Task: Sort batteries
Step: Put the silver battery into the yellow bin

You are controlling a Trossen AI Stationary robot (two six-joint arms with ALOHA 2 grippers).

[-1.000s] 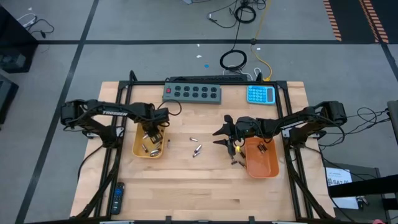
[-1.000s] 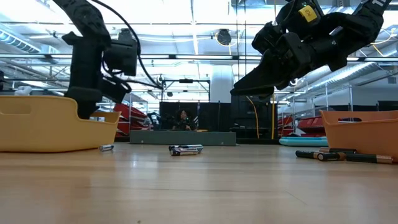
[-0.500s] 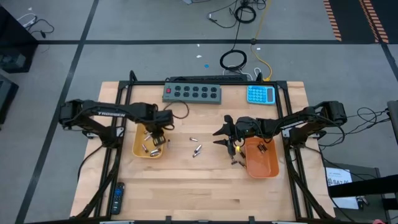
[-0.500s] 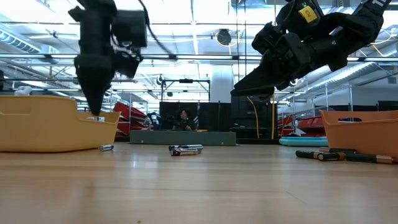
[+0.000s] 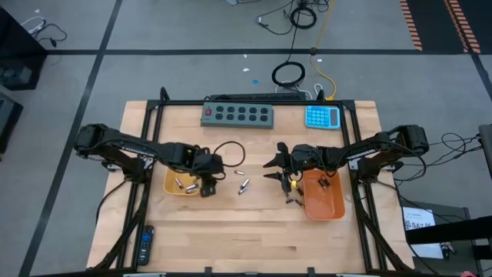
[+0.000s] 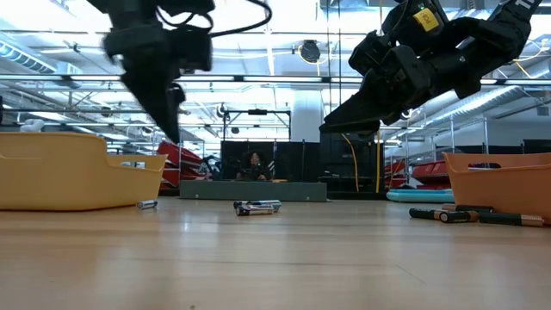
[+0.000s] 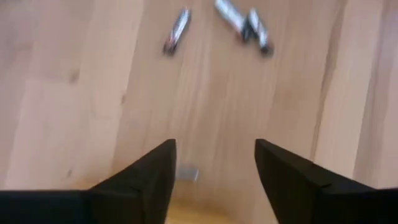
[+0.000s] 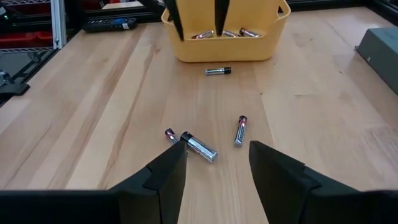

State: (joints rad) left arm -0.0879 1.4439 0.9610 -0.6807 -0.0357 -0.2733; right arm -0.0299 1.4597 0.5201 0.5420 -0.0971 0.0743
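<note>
The loose battery needs to go into the yellow tray to be sorted, so the left gripper should next grab it by its silver end.
Silver-grey batteries [image 5: 241, 181] lie loose on the wood between the two trays; in the left wrist view they show as a group of batteries [image 7: 239, 18] ahead of the fingers. One battery [image 8: 218, 71] lies just outside the yellow tray [image 5: 175, 176], which holds several more. Dark batteries [image 5: 290, 198] lie against the orange tray [image 5: 327, 201]. My left gripper [image 7: 214, 146] is open and hangs in the air by the yellow tray's right rim [image 5: 204, 185]. My right gripper [image 8: 217, 146] is open too, raised above the table left of the orange tray [image 5: 270, 170].
A grey power strip [image 5: 238, 114] and a blue calculator [image 5: 323, 117] sit at the table's far edge. A black remote control [image 5: 144, 245] lies at the near left corner. Bare wood lies along the near side between the trays.
My left gripper has swung from above the inside of the yellow tray toward the table's right, past the tray's right rim and nearer the loose batteries, tipping out of its straight-down pose. The right arm and the batteries have kept still.
</note>
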